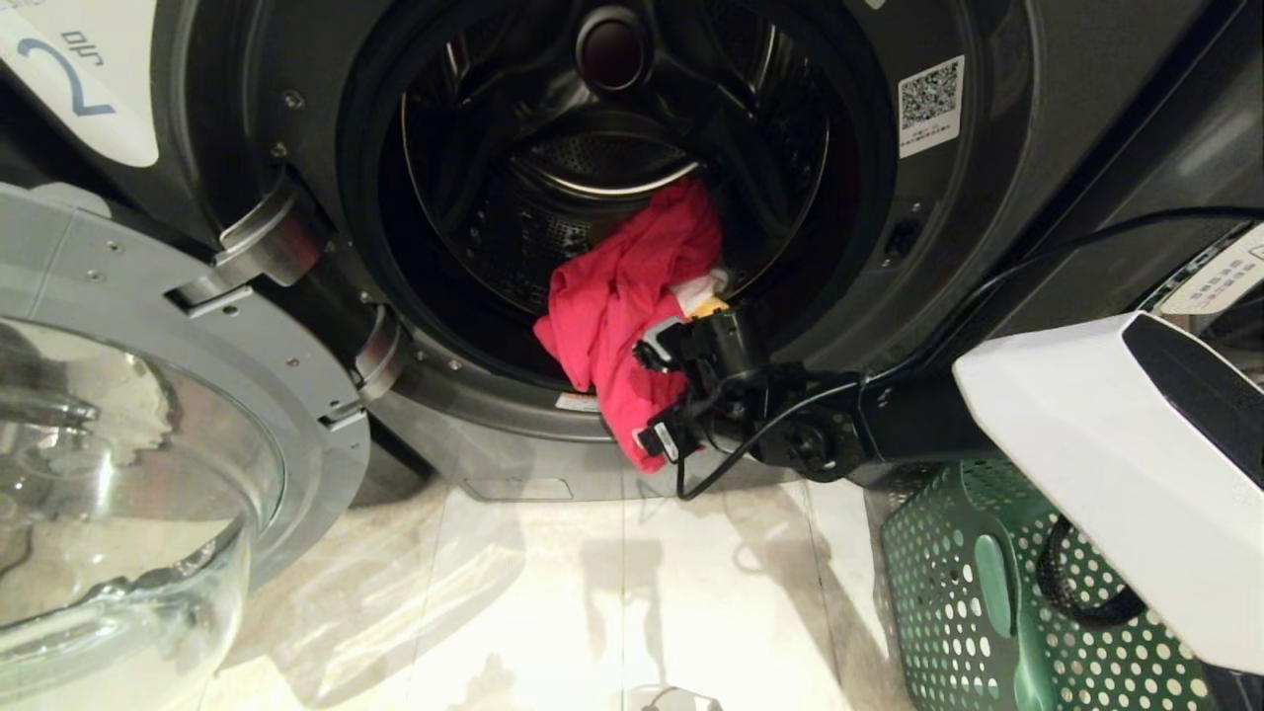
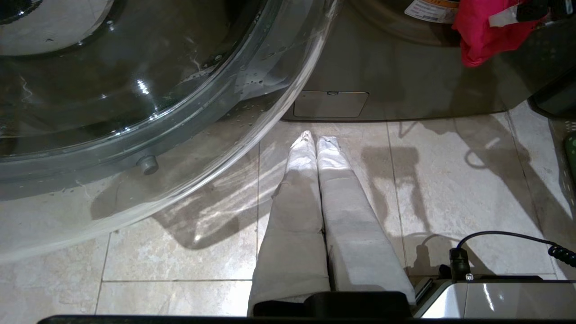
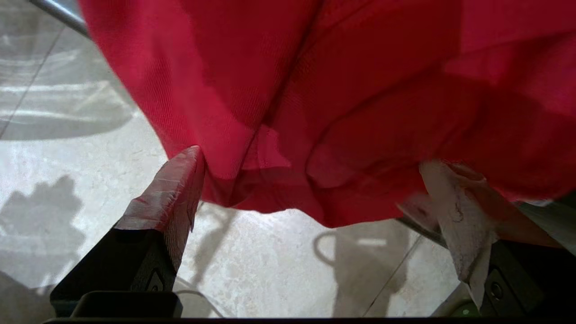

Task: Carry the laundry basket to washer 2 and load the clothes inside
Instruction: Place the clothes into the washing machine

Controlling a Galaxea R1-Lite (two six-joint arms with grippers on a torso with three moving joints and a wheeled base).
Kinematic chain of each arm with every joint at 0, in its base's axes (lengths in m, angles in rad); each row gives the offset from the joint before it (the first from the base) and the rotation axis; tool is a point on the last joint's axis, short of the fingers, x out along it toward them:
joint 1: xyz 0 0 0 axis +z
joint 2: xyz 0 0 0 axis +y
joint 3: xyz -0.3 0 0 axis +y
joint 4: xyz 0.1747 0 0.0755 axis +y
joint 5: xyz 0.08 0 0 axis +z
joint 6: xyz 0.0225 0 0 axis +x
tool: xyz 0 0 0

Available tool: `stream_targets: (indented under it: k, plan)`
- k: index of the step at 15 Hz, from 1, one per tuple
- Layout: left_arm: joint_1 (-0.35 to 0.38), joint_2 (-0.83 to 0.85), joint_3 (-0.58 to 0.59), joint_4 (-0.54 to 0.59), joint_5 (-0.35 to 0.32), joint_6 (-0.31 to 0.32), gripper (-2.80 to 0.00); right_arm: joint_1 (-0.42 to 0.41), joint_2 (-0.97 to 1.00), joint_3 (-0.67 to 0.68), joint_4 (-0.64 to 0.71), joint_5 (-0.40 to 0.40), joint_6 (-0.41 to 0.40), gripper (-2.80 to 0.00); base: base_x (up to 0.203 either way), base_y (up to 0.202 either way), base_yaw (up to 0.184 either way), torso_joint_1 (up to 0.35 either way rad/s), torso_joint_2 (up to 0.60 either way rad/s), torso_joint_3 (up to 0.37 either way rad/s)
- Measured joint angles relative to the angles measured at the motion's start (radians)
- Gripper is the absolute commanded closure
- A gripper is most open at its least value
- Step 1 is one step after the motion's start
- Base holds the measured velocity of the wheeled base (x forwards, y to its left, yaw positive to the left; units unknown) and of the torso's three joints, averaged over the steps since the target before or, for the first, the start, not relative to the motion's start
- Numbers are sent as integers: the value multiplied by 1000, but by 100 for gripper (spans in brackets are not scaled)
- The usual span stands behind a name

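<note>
My right gripper needs to load the clothes fully into the drum, so it should next grab the pink-red garment by its hanging lower edge.
Washer 2 fills the head view, its drum exposed and the blue "2" label at the upper left. A pink-red garment of the clothes hangs out over the drum's lip, with a bit of white and yellow-orange cloth beside it. My right gripper is open at the hanging cloth. In the right wrist view the pink-red garment drapes across the wide-apart fingertips. The green laundry basket stands on the floor at the lower right, under my right arm. My left gripper is shut and empty over the floor.
The washer's glass door stands swung open at the left, low over the tiles, and bulges over the left gripper's side. Pale floor tiles lie between door and basket. A black cable loops below the right wrist.
</note>
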Motion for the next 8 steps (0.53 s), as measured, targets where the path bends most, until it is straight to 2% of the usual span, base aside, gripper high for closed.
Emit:
stream_targets:
  k: [4, 5, 8]
  plan:
    - [0, 0, 0, 0, 0, 0, 0, 1, 84, -115, 13, -48, 0, -280, 0, 0, 0, 0, 0, 0]
    - [0, 0, 0, 0, 0, 0, 0, 1, 101, -136, 13, -56, 0, 0, 0, 0, 0, 0, 0, 0]
    - [0, 0, 0, 0, 0, 0, 0, -1, 128, -167, 4, -59, -2, 0, 0, 0, 0, 0, 0, 0]
